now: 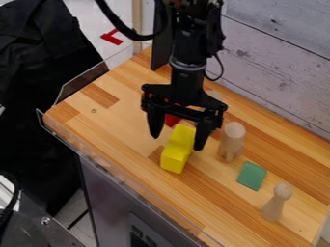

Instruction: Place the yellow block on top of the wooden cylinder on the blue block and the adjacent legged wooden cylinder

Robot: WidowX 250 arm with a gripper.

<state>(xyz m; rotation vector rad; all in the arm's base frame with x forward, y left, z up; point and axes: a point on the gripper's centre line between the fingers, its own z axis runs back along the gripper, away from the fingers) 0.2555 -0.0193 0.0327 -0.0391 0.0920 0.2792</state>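
Next, my gripper grabs the yellow block [178, 149] by its long sides to lift it from the wooden counter.
The black gripper [176, 141] hangs over the middle of the wooden counter, its two fingers spread wide and pointing down. A yellow block [178, 149], long with a stepped shape, lies below and between the fingers; whether either finger touches it I cannot tell. Behind the yellow block, partly hidden by the gripper, is a red object [171, 120]. Just right of the right finger stands a wooden peg-like figure [232, 141]. A flat green block [252, 175] lies farther right, and a smaller wooden figure [276, 202] stands beyond it, nearer the lower right.
The wooden counter [97, 126] has a clear raised guard [84, 82] along its left edge. A whitewashed plank wall [277, 62] runs behind it on the right. A black upright piece [161, 46] stands at the back beside the arm. Dark cloth [38, 96] hangs at the left.
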